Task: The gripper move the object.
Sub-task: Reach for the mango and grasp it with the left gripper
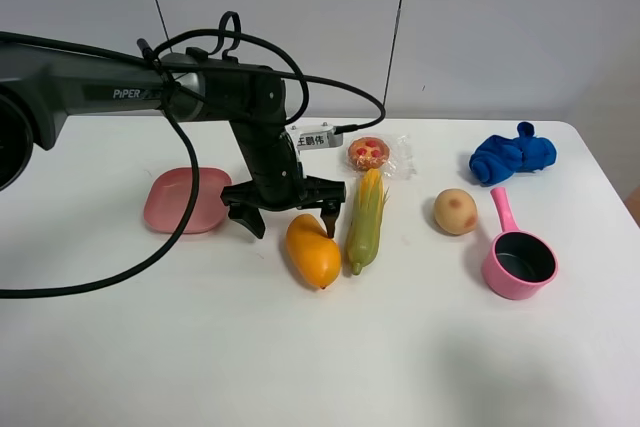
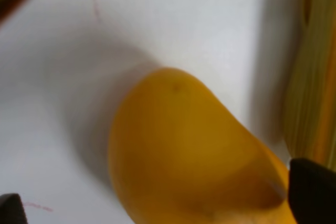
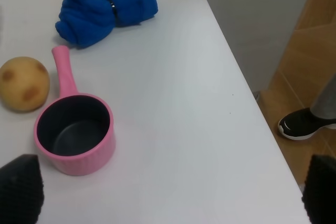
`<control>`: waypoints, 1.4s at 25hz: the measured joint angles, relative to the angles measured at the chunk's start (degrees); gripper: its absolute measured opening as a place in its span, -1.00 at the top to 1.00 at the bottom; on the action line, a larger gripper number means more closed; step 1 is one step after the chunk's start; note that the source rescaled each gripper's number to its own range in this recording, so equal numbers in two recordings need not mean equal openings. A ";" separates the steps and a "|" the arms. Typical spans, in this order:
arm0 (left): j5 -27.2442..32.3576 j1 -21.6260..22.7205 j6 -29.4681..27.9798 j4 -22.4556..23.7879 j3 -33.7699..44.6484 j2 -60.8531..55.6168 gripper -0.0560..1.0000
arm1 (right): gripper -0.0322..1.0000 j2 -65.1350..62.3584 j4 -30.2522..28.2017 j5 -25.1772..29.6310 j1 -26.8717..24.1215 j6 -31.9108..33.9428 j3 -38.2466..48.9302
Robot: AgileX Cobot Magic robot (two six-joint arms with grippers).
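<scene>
The mango (image 1: 313,250) has to go onto the pink plate (image 1: 184,201). My left gripper should grab it by its rounded sides next.
The orange-yellow mango (image 1: 313,250) lies on the white table, left of the corn cob. My left gripper (image 1: 290,219) is open, its two black fingers spread wide just behind and over the mango's far end, not closed on it. In the left wrist view the mango (image 2: 189,156) fills the space between the fingertips (image 2: 312,192), and the left gripper (image 2: 161,203) stands open around it. My right gripper (image 3: 170,190) is open and empty, over the table's right side; that arm is out of the exterior view.
A green-husked corn cob (image 1: 366,217) lies right beside the mango. A pink plate (image 1: 185,200) sits to the left. A wrapped pastry (image 1: 372,153), a tan round fruit (image 1: 455,211), a pink saucepan (image 1: 520,262) and a blue cloth (image 1: 512,154) lie to the right.
</scene>
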 joint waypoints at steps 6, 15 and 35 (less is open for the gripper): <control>3.50 -0.95 -0.22 0.44 -4.30 2.76 -1.00 | -1.00 0.00 0.00 0.04 0.00 0.00 0.00; 3.52 -1.15 -0.38 2.57 -5.93 4.98 -1.00 | -1.00 0.00 -0.05 0.04 0.00 0.00 0.00; 5.45 -1.69 -0.38 0.70 -6.59 7.39 -1.00 | -1.00 0.00 -0.05 0.04 0.00 0.00 0.00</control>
